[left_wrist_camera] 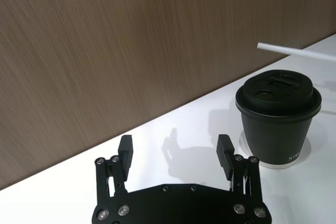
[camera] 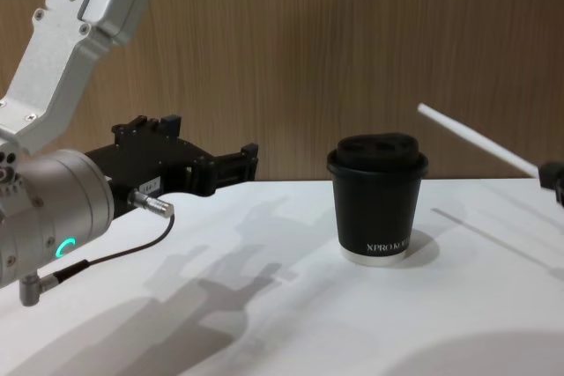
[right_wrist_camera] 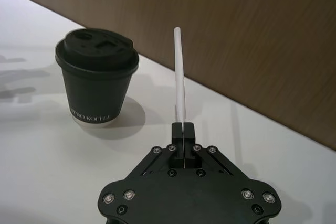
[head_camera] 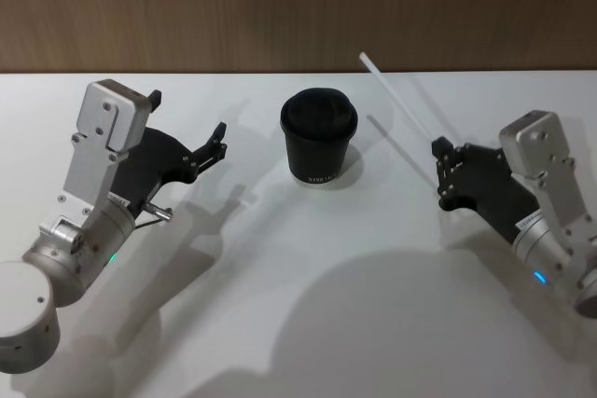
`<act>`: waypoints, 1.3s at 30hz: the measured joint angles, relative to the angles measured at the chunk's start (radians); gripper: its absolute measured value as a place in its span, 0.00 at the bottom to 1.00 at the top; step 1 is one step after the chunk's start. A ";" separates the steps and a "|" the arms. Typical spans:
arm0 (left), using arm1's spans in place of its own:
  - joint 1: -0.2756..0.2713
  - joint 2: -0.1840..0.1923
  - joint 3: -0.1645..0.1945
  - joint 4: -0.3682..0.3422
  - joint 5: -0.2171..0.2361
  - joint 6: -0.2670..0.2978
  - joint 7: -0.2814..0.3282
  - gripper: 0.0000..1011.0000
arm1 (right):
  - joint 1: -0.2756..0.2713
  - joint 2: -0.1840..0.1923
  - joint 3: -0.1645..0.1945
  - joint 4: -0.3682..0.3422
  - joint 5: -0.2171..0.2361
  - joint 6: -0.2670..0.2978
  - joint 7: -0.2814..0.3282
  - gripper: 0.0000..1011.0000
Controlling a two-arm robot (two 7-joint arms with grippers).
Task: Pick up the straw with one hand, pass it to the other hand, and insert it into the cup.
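Note:
I will grip the white straw with my left gripper next by its bare upper length (head_camera: 383,79) (right_wrist_camera: 179,59), because the fingers of my right gripper cover the straw's lower end.
The white straw (head_camera: 401,104) is held off the table, slanting up toward the wooden wall, with my right gripper (head_camera: 440,154) shut on its lower end to the right of the cup. In the right wrist view the straw (right_wrist_camera: 179,72) rises straight out of the closed fingertips of the right gripper (right_wrist_camera: 182,127). The black lidded cup (head_camera: 319,137) stands upright at the table's middle back. My left gripper (head_camera: 187,116) hovers open to the cup's left, pointing at the wooden wall, nothing between its fingers. From the left wrist, the left gripper (left_wrist_camera: 174,150) faces the wall, with the cup (left_wrist_camera: 278,119) and the straw tip (left_wrist_camera: 294,52) off to the right.
A white table (head_camera: 298,277) carries the cup alone. A wooden wall (head_camera: 298,6) runs along its back edge. A thin black cable (camera: 115,253) loops under my left wrist. Arm shadows fall on the front of the table.

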 joint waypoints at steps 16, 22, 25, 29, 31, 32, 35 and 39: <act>0.000 0.000 0.000 0.000 0.000 0.000 0.000 0.99 | 0.021 0.133 0.001 -0.070 -0.013 -0.175 0.140 0.01; 0.000 0.000 0.000 0.000 0.000 0.000 0.000 0.99 | 0.039 0.182 -0.005 -0.086 0.027 -0.234 0.221 0.01; 0.000 0.000 0.000 0.000 0.000 0.000 0.000 0.99 | 0.046 0.195 -0.009 -0.088 0.045 -0.252 0.251 0.01; 0.000 0.000 0.000 0.000 0.000 0.000 0.000 0.99 | 0.062 0.218 -0.019 -0.091 0.080 -0.278 0.303 0.01; 0.000 0.000 0.000 0.000 0.000 0.000 0.000 0.99 | 0.066 0.223 -0.022 -0.092 0.090 -0.285 0.316 0.01; 0.000 0.000 0.000 0.000 0.000 0.000 0.000 0.99 | 0.069 0.226 -0.023 -0.092 0.095 -0.287 0.322 0.01; 0.000 0.000 0.000 0.000 0.000 0.000 0.000 0.99 | 0.077 0.232 -0.028 -0.094 0.117 -0.297 0.343 0.01; 0.000 0.000 0.000 0.000 0.000 0.000 0.000 0.99 | 0.088 0.233 -0.036 -0.098 0.145 -0.306 0.361 0.01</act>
